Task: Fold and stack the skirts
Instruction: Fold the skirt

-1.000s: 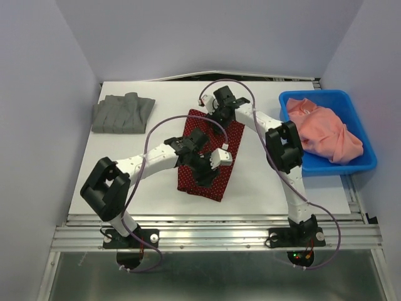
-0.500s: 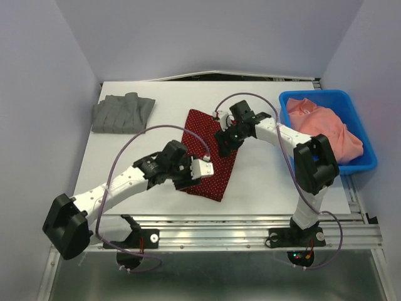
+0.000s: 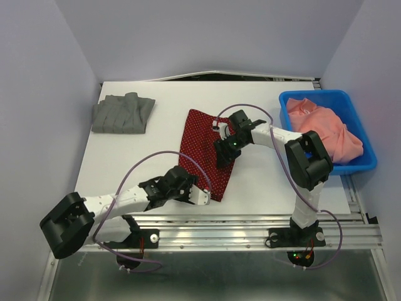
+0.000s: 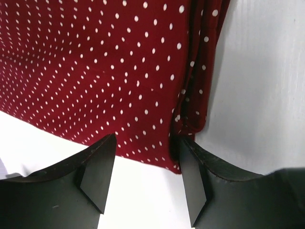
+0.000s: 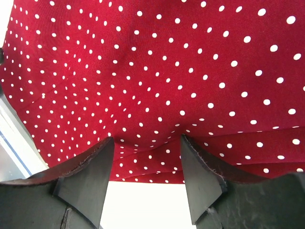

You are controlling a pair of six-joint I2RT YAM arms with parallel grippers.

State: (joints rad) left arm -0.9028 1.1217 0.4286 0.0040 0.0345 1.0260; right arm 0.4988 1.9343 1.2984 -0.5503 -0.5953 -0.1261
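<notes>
The robot's left hand is to straighten the skirt and fold it over, so it will next grab the dark red skirt's near corner, layers together.
The dark red polka-dot skirt lies folded into a long strip in the middle of the table. My left gripper is open at its near edge; in the left wrist view the skirt's near corner lies just ahead of the right finger. My right gripper is open at the skirt's right edge; in the right wrist view the hem lies between the fingertips, not pinched. The dark grey skirt lies folded at the far left.
A blue bin holding a pink cloth stands at the right edge of the table. The white table ends at a metal rail close behind my left gripper.
My left arm drew back from the middle of the red skirt to its near edge. My right gripper moved from the skirt's far end down along its right edge.
</notes>
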